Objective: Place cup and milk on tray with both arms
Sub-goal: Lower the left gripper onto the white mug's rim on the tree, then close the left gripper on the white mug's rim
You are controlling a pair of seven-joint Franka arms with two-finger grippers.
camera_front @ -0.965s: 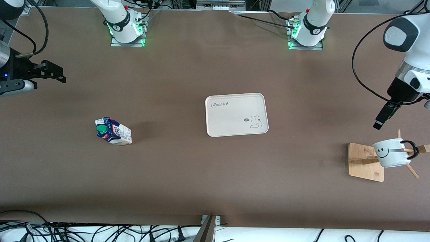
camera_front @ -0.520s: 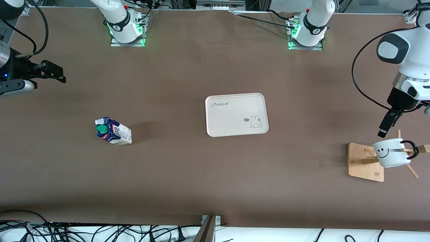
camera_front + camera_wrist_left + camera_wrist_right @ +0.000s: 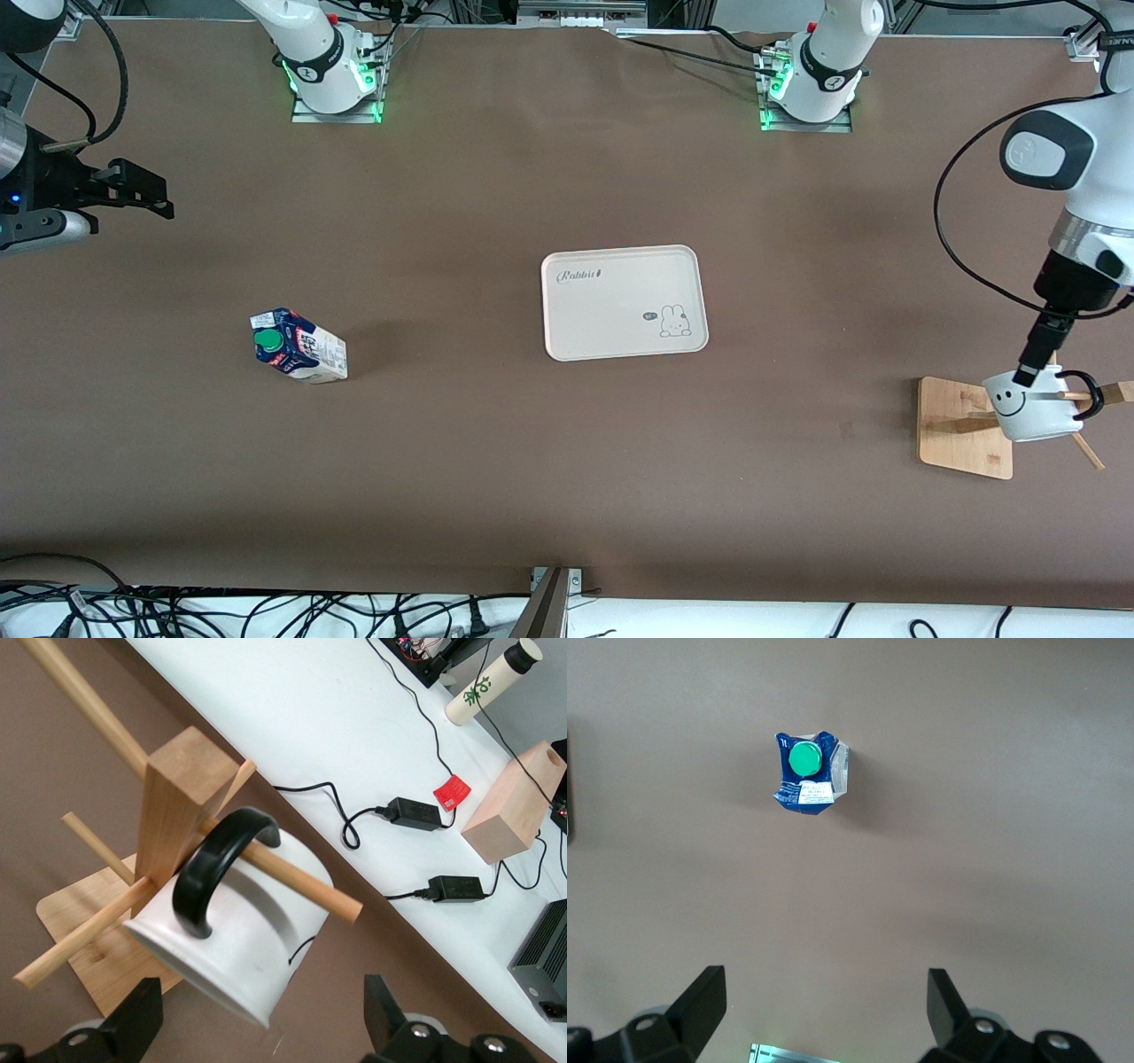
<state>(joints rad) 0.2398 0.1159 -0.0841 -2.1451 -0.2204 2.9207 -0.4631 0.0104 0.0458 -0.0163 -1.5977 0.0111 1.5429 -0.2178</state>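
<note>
I need to lift the cup off the rack for the tray, so next I should grab it with my left gripper by its rim (image 3: 190, 979).
The white smiley cup (image 3: 1032, 409) hangs by its black handle on a peg of a wooden rack (image 3: 964, 427) at the left arm's end of the table. My left gripper (image 3: 1033, 363) is just over the cup, open and empty. In the left wrist view the cup (image 3: 239, 948) lies tilted between the spread fingers of the left gripper (image 3: 259, 1028). The milk (image 3: 297, 347) stands toward the right arm's end. My right gripper (image 3: 159, 199) waits open, high over the table's end; its wrist view shows the milk (image 3: 808, 773) far below the gripper (image 3: 824, 1005). The cream tray (image 3: 611, 310) lies mid-table.
The rack's post (image 3: 182, 802) and pegs stick out around the cup. Past the table edge, a white surface (image 3: 292, 718) carries cables, power adapters and a wooden block (image 3: 509, 806). Both arm bases stand at the table edge farthest from the front camera.
My left gripper has come down and toward the front camera, from over bare table to just over the cup. The right arm, milk, tray and cup have not moved.
</note>
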